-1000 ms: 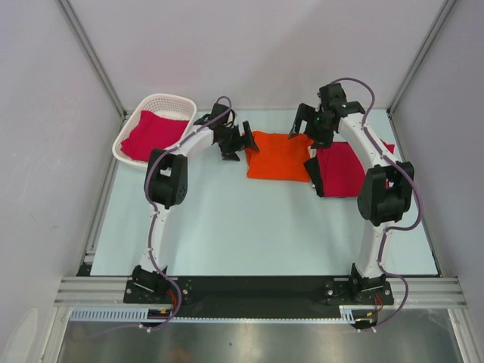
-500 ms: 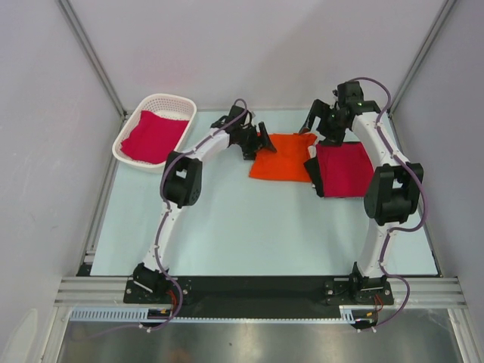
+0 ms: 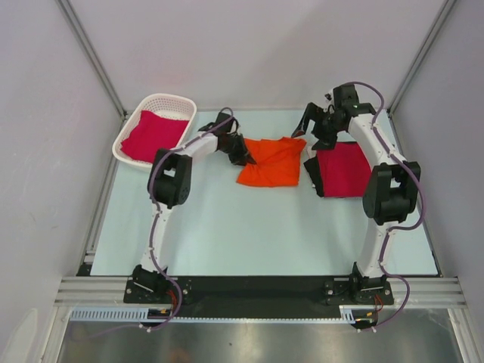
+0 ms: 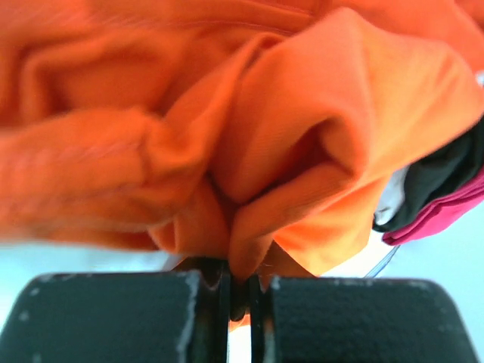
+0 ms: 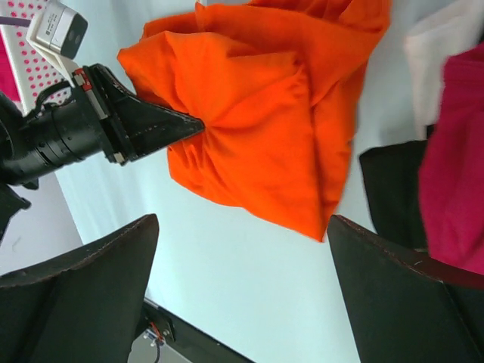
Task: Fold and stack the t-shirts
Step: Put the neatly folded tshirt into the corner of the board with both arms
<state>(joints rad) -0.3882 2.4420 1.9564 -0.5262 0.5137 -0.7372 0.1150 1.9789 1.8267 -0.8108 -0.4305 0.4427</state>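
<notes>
My right gripper grabs the orange t-shirt's edge (image 3: 299,164) opposite my left gripper next, to stack the orange t-shirt on the folded crimson t-shirt (image 3: 346,169).
The bright orange t-shirt (image 3: 270,161) lies rumpled at the table's back middle. My left gripper (image 3: 243,155) is shut on a bunched fold at its left edge; in the left wrist view the cloth (image 4: 249,151) is pinched between the closed jaws (image 4: 240,283). My right gripper (image 3: 316,128) hangs open above the shirt's back right corner, holding nothing. In the right wrist view its fingers (image 5: 83,287) spread wide over the orange shirt (image 5: 265,113). A folded crimson t-shirt (image 3: 346,169) lies flat to the right. Another crimson t-shirt (image 3: 151,134) sits in the basket.
The white lattice basket (image 3: 162,100) stands at the back left corner. Side walls and metal frame rails close in the table on left, right and back. A dark cloth edge (image 3: 311,175) shows along the folded crimson shirt's left side.
My left gripper reached the orange shirt's left edge, shut on it and drew it left and nearer, bunching the cloth. The right gripper shifted slightly and stayed open.
</notes>
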